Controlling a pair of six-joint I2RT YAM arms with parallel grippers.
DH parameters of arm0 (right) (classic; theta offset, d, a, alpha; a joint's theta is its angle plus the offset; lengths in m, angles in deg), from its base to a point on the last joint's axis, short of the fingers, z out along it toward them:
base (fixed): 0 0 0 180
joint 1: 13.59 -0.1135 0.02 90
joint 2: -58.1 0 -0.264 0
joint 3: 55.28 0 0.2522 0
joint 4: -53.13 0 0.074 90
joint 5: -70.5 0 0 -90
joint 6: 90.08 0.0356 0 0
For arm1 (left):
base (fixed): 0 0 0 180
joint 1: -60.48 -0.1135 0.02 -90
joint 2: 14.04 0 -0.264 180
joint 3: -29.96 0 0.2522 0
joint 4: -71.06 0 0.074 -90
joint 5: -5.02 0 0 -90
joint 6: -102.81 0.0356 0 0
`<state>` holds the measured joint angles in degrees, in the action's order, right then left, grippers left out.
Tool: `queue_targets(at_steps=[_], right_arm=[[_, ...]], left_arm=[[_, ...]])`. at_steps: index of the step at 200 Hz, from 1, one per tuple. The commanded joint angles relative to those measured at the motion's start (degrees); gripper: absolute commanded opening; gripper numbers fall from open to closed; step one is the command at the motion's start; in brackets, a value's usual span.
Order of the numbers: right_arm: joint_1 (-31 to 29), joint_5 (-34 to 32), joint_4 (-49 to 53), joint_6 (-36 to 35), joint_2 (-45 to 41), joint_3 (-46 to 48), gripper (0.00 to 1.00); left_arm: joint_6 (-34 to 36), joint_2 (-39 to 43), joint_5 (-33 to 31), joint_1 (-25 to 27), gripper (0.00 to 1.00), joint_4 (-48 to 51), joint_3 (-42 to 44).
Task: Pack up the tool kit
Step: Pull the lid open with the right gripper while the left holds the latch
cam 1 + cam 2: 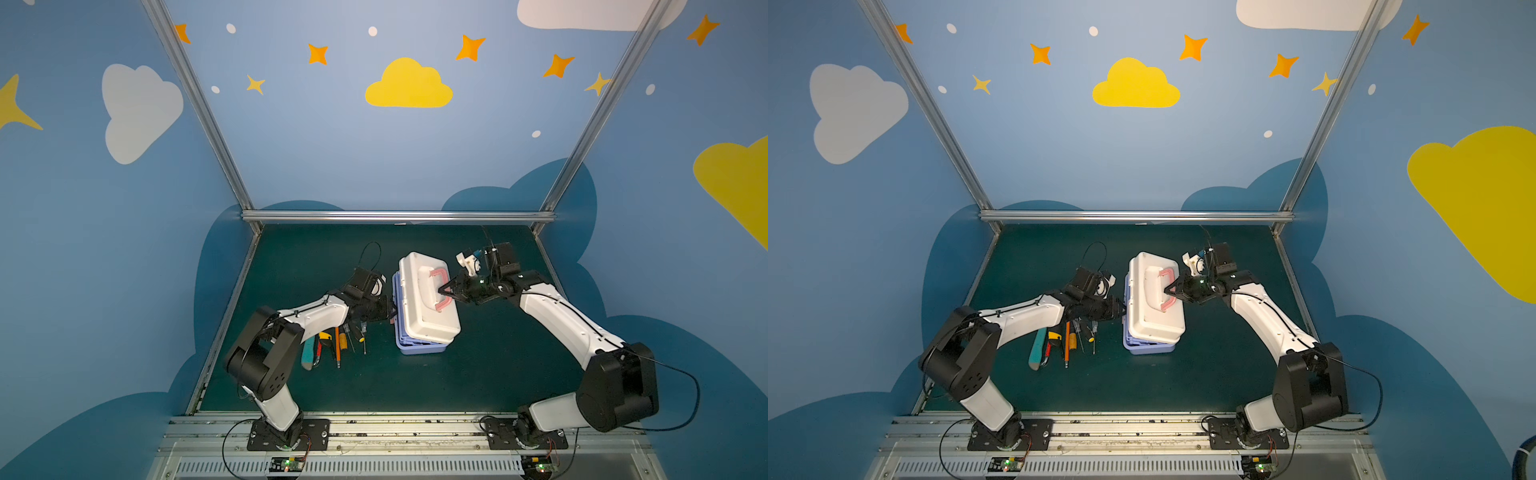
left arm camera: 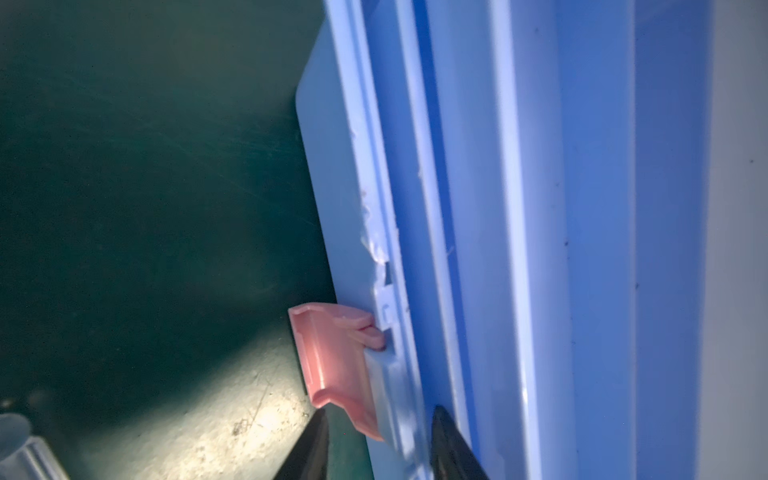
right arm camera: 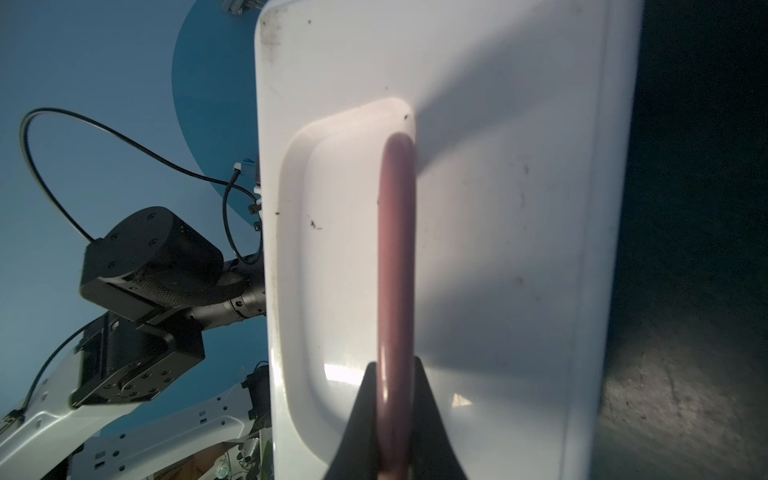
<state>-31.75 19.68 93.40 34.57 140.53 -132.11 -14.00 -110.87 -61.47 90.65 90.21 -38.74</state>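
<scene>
My right gripper needs to keep holding the white lid [image 1: 424, 307], because it is tilted over the lavender base and is still short of the free mat beside it. It should first pull the lid's handle about 11 cm to the right, away from my left gripper, and only then let go.
The tool kit stands mid-mat in both top views, with its white lid [image 1: 424, 307] [image 1: 1152, 311] over the lavender base [image 1: 419, 350] [image 1: 1150, 349]. My right gripper [image 1: 441, 291] [image 1: 1168, 289] [image 3: 397, 365] is shut on the pink lid handle [image 1: 439, 272] [image 1: 1167, 271] [image 3: 397, 249]. At the case's left side my left gripper [image 1: 392, 309] [image 1: 1123, 309] [image 2: 379, 411] is open. Its jaws straddle the pink latch [image 2: 332, 361] and the lavender rim [image 2: 386, 395], and mat shows beside one finger. The latch sticks out from the rim. Several small tools lie left of the case, among them a teal knife [image 1: 308, 353] [image 1: 1037, 347].
Orange-handled tools [image 1: 337, 345] [image 1: 1067, 345] and thin screwdrivers [image 1: 363, 336] [image 1: 1093, 336] lie under my left forearm. The green mat [image 1: 478, 365] is bounded by blue walls, an aluminium rail [image 1: 395, 216] at the back and the arm bases' rail [image 1: 395, 428] in front.
</scene>
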Motion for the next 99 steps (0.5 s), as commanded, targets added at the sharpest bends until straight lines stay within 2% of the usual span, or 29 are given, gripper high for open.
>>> queue_targets(at_steps=[1,64,99], right_arm=[[2.80,4.40,-4.05,-0.77,-3.60,0.54,0.00],[13.00,10.20,-3.18,-2.25,-7.44,5.59,0.00],[18.63,10.14,0.78,-6.00,-8.56,7.96,0.00]], left_arm=[[0.44,-2.36,-2.94,-0.27,0.39,3.20,-0.16],[0.91,-1.84,-2.94,-0.50,0.41,3.38,-0.84],[1.33,-3.28,-2.59,-0.55,0.41,4.02,-1.58]])
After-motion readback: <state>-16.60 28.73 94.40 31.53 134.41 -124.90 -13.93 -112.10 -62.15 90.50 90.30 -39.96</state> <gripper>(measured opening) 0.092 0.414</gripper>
